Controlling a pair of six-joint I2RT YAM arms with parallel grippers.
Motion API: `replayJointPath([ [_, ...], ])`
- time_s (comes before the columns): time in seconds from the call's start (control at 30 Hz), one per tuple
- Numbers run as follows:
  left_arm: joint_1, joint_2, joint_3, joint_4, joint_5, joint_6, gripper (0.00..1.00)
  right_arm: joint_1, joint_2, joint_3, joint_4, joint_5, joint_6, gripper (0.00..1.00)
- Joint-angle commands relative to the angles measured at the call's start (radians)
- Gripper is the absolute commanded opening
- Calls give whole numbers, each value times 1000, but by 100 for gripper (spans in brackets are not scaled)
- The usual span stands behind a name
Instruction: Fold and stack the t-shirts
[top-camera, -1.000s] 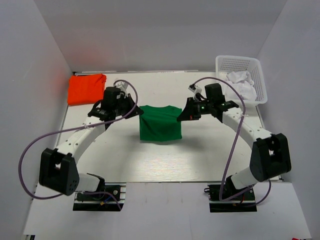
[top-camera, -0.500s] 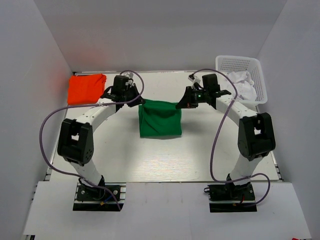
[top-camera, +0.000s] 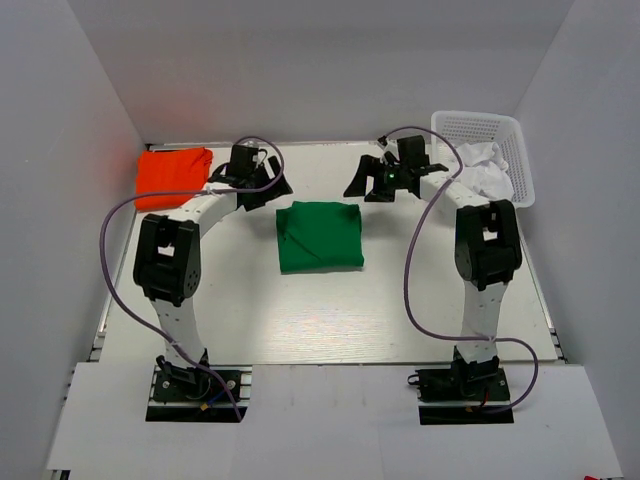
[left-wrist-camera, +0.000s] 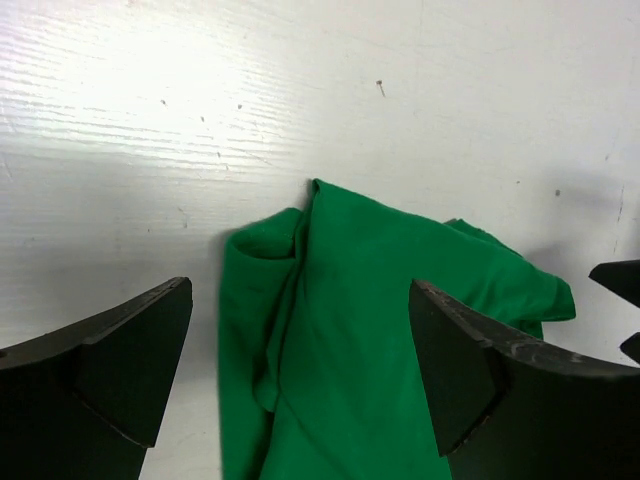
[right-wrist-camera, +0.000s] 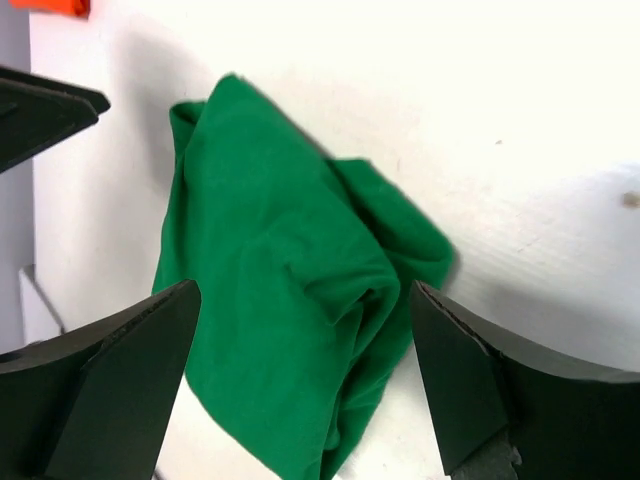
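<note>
The left gripper pinches the folded green t-shirt's layered side edge (top-camera: 281, 239) nearest the orange-red t-shirt (top-camera: 173, 177) next, to stack the green t-shirt.
The green t-shirt (top-camera: 320, 237) lies folded in a rough square at the middle of the table, its far edge a little rumpled. My left gripper (top-camera: 272, 190) hovers open just off the shirt's far left corner, and my right gripper (top-camera: 360, 186) hovers open off its far right corner. Neither one holds anything. In the left wrist view the green t-shirt (left-wrist-camera: 380, 330) lies below the wide-open left gripper (left-wrist-camera: 300, 300). The right wrist view likewise shows the green t-shirt (right-wrist-camera: 280, 300) under the spread right gripper (right-wrist-camera: 303, 300). The orange-red t-shirt (top-camera: 173, 177) lies folded at the far left.
A white mesh basket (top-camera: 505, 128) stands at the far right corner with crumpled white cloth (top-camera: 485, 165) in it. White walls close in the table on three sides. Both arms arch over the table's left and right sides.
Both grippers were shut on the green t-shirt's upper corners and carried them towards the back. They have now opened and let go, and the shirt lies folded flat.
</note>
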Motion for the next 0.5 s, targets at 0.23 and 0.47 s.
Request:
replayJointPath([
  [0.23,-23,-122,-175,82,233,155,99,23,-227,-207,68,109,-45,90],
  [0.47,-32,-141,-274,90,242,195,99,45,-275,-274,148,-9,-57,90],
])
